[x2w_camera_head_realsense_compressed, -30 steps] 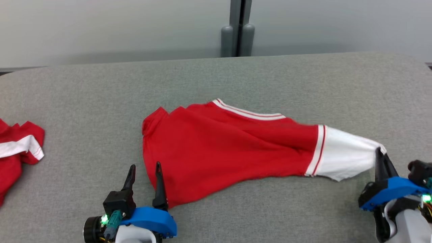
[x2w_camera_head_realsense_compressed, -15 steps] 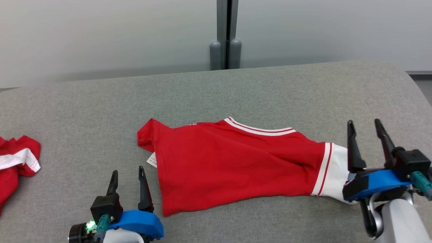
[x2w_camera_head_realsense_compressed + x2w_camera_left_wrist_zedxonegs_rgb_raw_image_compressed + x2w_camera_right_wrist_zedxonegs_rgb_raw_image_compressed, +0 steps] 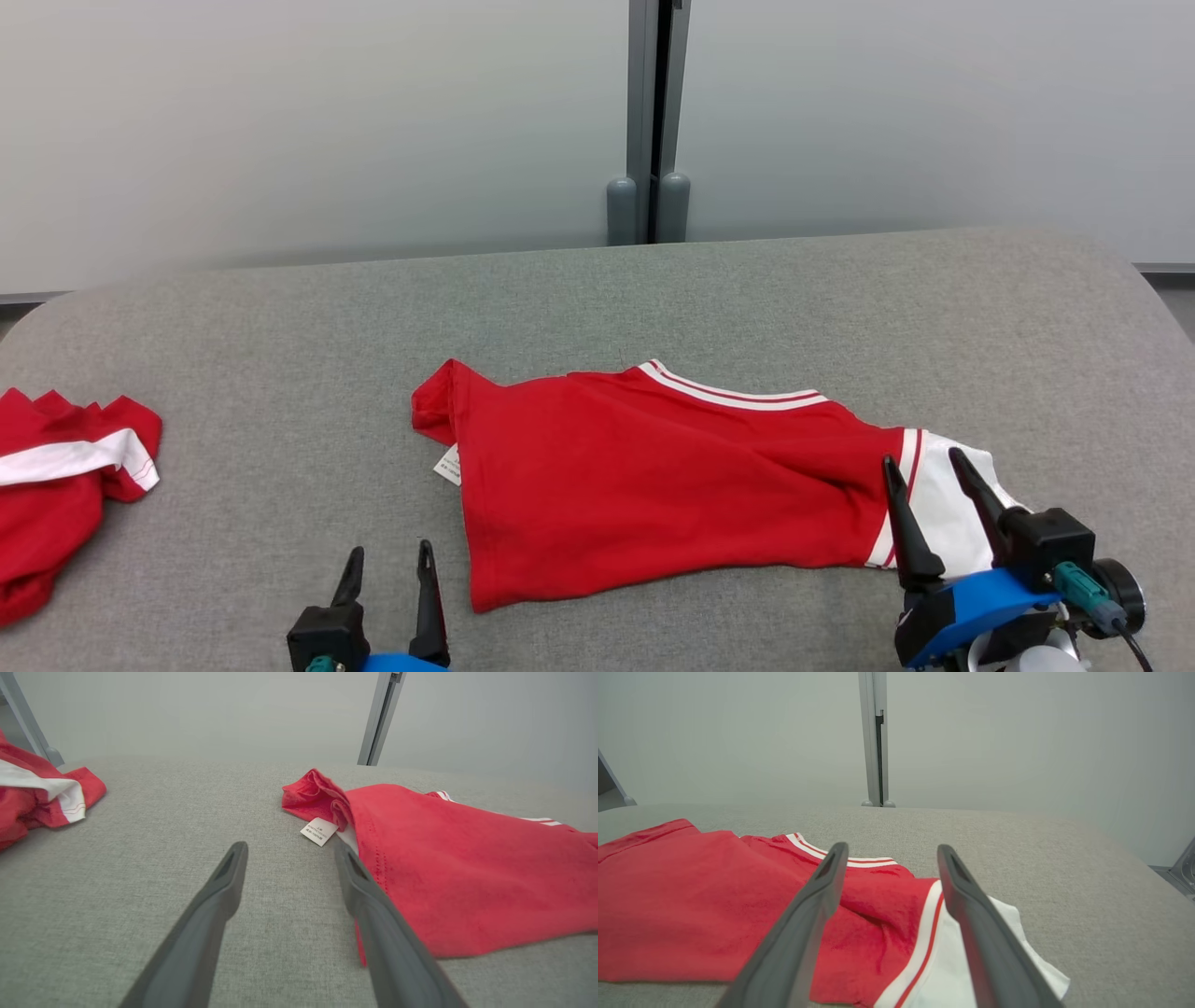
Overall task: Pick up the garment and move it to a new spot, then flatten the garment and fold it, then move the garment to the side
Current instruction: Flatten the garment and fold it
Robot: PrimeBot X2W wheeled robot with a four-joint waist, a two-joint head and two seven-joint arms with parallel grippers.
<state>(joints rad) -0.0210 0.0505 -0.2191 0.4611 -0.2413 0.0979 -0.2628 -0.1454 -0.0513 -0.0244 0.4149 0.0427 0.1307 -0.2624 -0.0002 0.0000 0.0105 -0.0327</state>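
My left gripper needs to grab the garment by its loose hem corner [image 3: 482, 599] next, because the red body of the garment [image 3: 644, 482] is lying flat on the table.
A red garment [image 3: 653, 481] with white striped trim and a white end lies spread on the grey table [image 3: 597, 308], a small white label [image 3: 449, 465] poking out at its left edge. My left gripper [image 3: 388, 560] stands open just left of the garment's near-left corner, empty. In the left wrist view the garment [image 3: 467, 868] lies to the right of the open fingers [image 3: 224, 882]. My right gripper [image 3: 926, 462] is open over the white end [image 3: 943, 509], holding nothing. The right wrist view has the white end [image 3: 952, 961] below its fingers [image 3: 817, 896].
A second red and white garment [image 3: 56, 485] lies crumpled at the table's far left; the left wrist view has this crumpled garment [image 3: 37, 798] too. A grey post [image 3: 653, 121] stands behind the table against a pale wall. The table's right edge curves off near the right gripper.
The right gripper let go of the white end and opened, then drew back toward me. The garment settled flat. The left gripper also pulled back. The head camera tilted, shifting the whole picture.
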